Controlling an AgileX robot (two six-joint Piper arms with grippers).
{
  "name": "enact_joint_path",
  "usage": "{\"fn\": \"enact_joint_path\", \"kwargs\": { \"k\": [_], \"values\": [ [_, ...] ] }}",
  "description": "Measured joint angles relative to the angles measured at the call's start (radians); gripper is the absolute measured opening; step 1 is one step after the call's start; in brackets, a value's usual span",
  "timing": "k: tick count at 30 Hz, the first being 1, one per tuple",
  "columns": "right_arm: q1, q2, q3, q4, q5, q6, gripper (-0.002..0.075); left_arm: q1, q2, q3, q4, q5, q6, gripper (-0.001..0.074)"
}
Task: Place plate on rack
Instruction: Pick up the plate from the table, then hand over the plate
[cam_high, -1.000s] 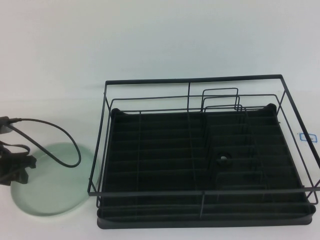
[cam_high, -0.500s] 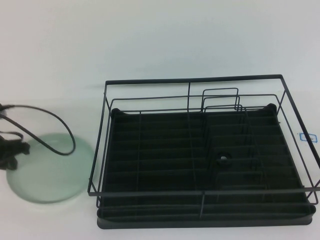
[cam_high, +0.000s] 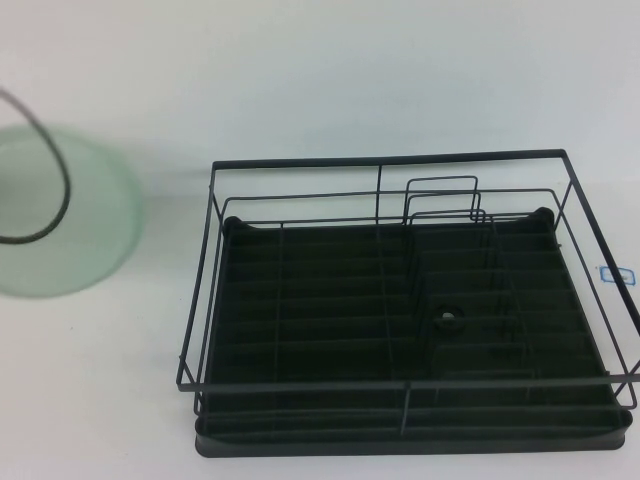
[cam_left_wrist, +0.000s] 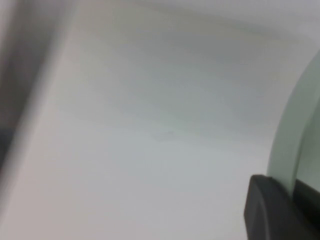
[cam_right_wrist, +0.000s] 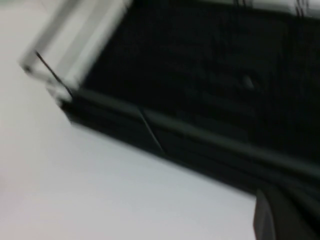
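Observation:
The right gripper will next grab the plate (cam_high: 85, 215) by its free rim (cam_high: 139, 212), because the left gripper's fingers already take up the opposite edge.
The pale mint-green plate (cam_high: 85, 215) hangs above the table at the far left of the high view, well to the left of the rack. In the left wrist view its rim (cam_left_wrist: 295, 130) runs down between the dark fingers of my left gripper (cam_left_wrist: 295, 187), which is shut on it. That gripper is outside the high view. The black wire rack (cam_high: 300, 300) stands at centre-right with nothing in it. My right gripper (cam_right_wrist: 300, 215) is shut and holds nothing. It hangs well above the table near the rack (cam_right_wrist: 200, 75), outside the high view.
A black cable (cam_high: 55, 190) loops in front of the plate. A small blue-outlined tag (cam_high: 616, 275) lies on the table right of the rack. White tabletop surrounds the rack.
The left gripper shut on the plate's rim and lifted it off the table, up and toward the back left. The gripper itself has left the high view. The rack has not moved.

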Motion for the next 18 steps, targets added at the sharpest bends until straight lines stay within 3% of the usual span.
{"fn": "enact_joint_path", "kwargs": {
  "k": [5, 11, 14, 16, 18],
  "values": [
    [0.0, 0.045, 0.0, 0.202, -0.088, -0.119, 0.0018, -0.107, -0.065, 0.0, -0.34, 0.122, 0.264, 0.0001],
    [0.001, 0.199, 0.0, 0.545, -0.089, -0.403, 0.0018, -0.379, -0.076, 0.002, -0.331, 0.104, 0.277, 0.0001],
    [0.001, 0.253, 0.0, 0.612, -0.108, -0.473, 0.0027, -0.495, -0.076, 0.002, -0.331, 0.047, 0.277, 0.0001],
    [0.001, 0.264, 0.0, 0.627, -0.115, -0.503, 0.0076, -0.563, -0.076, 0.002, -0.331, 0.007, 0.27, 0.0001],
    [0.001, 0.264, 0.0, 0.645, -0.11, -0.531, 0.0195, -0.626, -0.076, 0.002, -0.331, -0.03, 0.268, 0.0001]
  ]
}}
